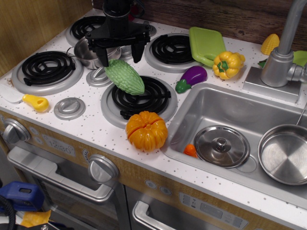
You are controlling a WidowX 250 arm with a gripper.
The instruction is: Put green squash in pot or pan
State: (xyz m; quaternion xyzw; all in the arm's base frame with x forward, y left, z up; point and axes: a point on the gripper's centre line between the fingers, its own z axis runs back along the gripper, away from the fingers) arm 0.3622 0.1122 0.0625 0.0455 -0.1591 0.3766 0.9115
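My gripper grabs the green squash by its bumpy body [122,75] next. Then it puts the squash in the steel pot [86,53].
The light green bumpy squash [124,76] lies on the left edge of the front middle burner [141,96]. My black gripper [120,58] hangs open just above and behind the squash's far end, and holds nothing. The small steel pot [86,53] stands just behind and to the left, between the burners, and the gripper partly hides it.
An orange pumpkin [146,130] sits at the counter's front. An eggplant [192,76], a yellow pepper [228,63], a green cutting board [206,44] and corn [270,44] lie to the right. The sink [240,108] holds a lid [221,146] and a shallow pan [284,153].
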